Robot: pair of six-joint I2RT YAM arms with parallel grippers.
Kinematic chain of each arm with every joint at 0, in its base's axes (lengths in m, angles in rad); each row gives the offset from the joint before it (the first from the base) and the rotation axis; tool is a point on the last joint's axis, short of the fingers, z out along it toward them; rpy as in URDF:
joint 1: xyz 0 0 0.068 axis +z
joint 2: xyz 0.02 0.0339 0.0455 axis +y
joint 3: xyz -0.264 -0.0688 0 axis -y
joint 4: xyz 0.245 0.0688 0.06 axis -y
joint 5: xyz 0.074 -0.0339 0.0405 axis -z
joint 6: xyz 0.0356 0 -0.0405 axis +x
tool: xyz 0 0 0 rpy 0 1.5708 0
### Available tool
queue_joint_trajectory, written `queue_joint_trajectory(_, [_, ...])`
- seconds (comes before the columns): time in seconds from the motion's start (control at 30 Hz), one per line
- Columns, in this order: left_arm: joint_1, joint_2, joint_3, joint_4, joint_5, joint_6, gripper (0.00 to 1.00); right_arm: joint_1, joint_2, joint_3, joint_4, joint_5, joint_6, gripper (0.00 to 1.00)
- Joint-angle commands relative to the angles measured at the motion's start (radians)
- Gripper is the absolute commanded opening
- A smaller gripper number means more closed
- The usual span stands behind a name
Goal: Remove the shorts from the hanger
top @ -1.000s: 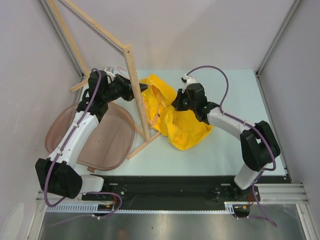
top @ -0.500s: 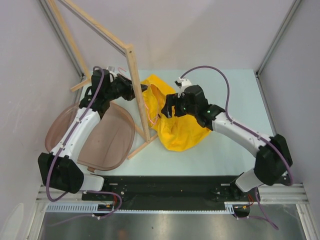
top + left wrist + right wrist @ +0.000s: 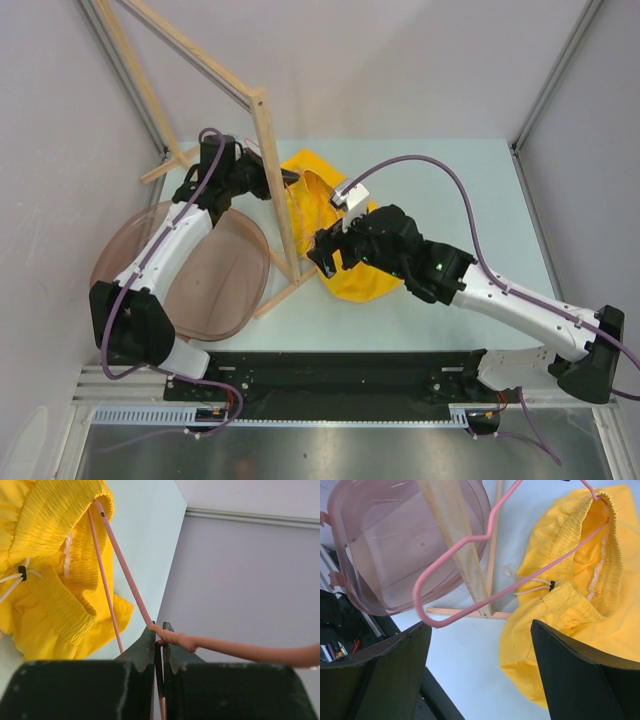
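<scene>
My right gripper needs to grab the pink hanger by its bare curved end next. The hanger's other end will then be free to slip from the shorts (image 3: 362, 282).
The yellow shorts (image 3: 362, 282) lie bunched on the table right of the wooden post, waistband gaping toward the back. The pink hanger (image 3: 475, 605) still runs through the waistband, as the left wrist view also shows: hanger (image 3: 125, 570), shorts (image 3: 45, 555). My left gripper (image 3: 292, 178) reaches past the post and is shut on the hanger's wire (image 3: 160, 641) at the neck. My right gripper (image 3: 322, 256) hovers at the shorts' near-left edge. It is open (image 3: 480, 675), with the end of the pink hanger at its fingertips.
A translucent pink tub (image 3: 190, 285) sits left of the wooden rack's upright post (image 3: 275, 180). The rack's foot bar (image 3: 285, 293) lies on the table just left of my right gripper. Grey walls close in the left, back and right sides.
My right gripper has opened and let go of the shorts, moving nearer and to the left. The shorts have bunched toward the post. My left gripper has kept its hold on the hanger.
</scene>
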Motion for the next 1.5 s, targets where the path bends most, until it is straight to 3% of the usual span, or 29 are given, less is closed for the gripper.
queue_joint_trajectory(0.0, [-0.011,0.004,0.060,-0.025,-0.036,0.017,0.00,0.077,-0.028,0.028,-0.013,0.148,-0.070,0.86])
queue_joint_trajectory(0.13, [-0.020,-0.008,0.054,-0.037,-0.062,0.022,0.00,0.138,-0.016,0.030,0.027,0.274,-0.111,0.81])
queue_joint_trajectory(0.27, [-0.030,-0.019,0.054,-0.051,-0.068,0.022,0.00,0.180,-0.002,0.030,0.089,0.399,-0.137,0.64])
queue_joint_trajectory(0.37, [-0.037,-0.036,0.052,-0.063,-0.090,0.020,0.00,0.190,0.013,0.031,0.149,0.433,-0.200,0.57])
queue_joint_trajectory(0.8, [-0.088,-0.056,0.054,-0.069,-0.114,-0.010,0.00,0.215,0.101,0.065,0.271,0.518,-0.337,0.49])
queue_joint_trajectory(0.9, [-0.094,-0.063,0.049,-0.071,-0.113,-0.010,0.00,0.212,0.116,0.067,0.307,0.551,-0.358,0.36])
queue_joint_trajectory(1.1, [-0.097,-0.091,0.040,-0.060,-0.113,-0.013,0.00,0.213,0.131,0.070,0.307,0.607,-0.394,0.01])
queue_joint_trajectory(1.27, [-0.096,-0.112,-0.001,0.027,-0.071,0.005,0.00,0.238,0.102,0.070,0.294,0.650,-0.391,0.00])
queue_joint_trajectory(1.37, [-0.089,-0.123,-0.030,0.070,-0.050,0.031,0.11,0.250,0.041,0.082,0.214,0.667,-0.345,0.00])
queue_joint_trajectory(1.4, [-0.089,-0.137,-0.043,0.086,-0.039,0.042,0.26,0.250,0.021,0.085,0.191,0.667,-0.298,0.00])
queue_joint_trajectory(1.47, [-0.088,-0.157,-0.087,0.139,-0.030,0.051,0.42,0.246,-0.039,0.085,0.116,0.664,-0.251,0.00])
